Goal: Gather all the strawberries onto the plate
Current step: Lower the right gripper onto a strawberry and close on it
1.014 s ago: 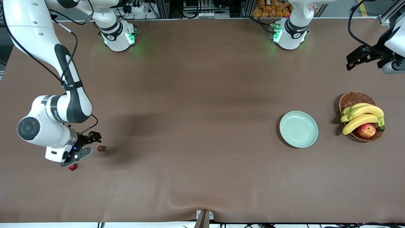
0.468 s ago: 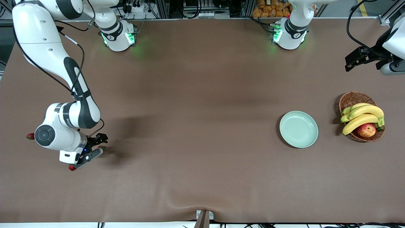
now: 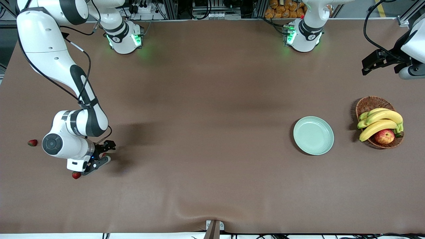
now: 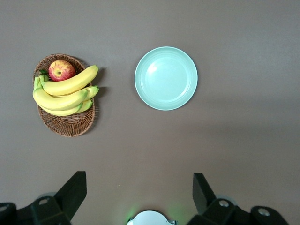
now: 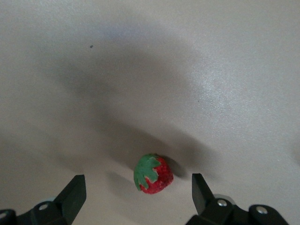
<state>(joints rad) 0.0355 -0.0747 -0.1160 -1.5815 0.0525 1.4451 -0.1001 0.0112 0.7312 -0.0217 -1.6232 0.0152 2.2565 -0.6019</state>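
Observation:
The strawberry's sides are level with my fingers in the right wrist view, so my right gripper needs to close on the strawberry.
Three strawberries lie near the right arm's end of the table. One strawberry (image 3: 105, 154) is mostly hidden under my right gripper (image 3: 102, 156). In the right wrist view this strawberry (image 5: 153, 174) lies on the table between the open fingers of that gripper (image 5: 137, 187), untouched. A second strawberry (image 3: 76, 175) lies just nearer the camera, beside the gripper. A third strawberry (image 3: 32, 142) lies close to the table's end. The mint-green plate (image 3: 313, 135) sits toward the left arm's end and also shows in the left wrist view (image 4: 166, 78). My left gripper (image 3: 378, 61) waits open and high (image 4: 138, 185).
A wicker basket (image 3: 368, 103) with bananas (image 3: 380, 121) and an apple (image 3: 384, 136) stands beside the plate, at the left arm's end. It shows in the left wrist view too (image 4: 65, 124). A small fold in the table cover (image 3: 202, 212) rises near the camera's edge.
My right arm has shifted toward the table's middle, bringing its gripper over the strawberry that lay beside it. The strawberry near the table's end has come into view. The left arm barely moved.

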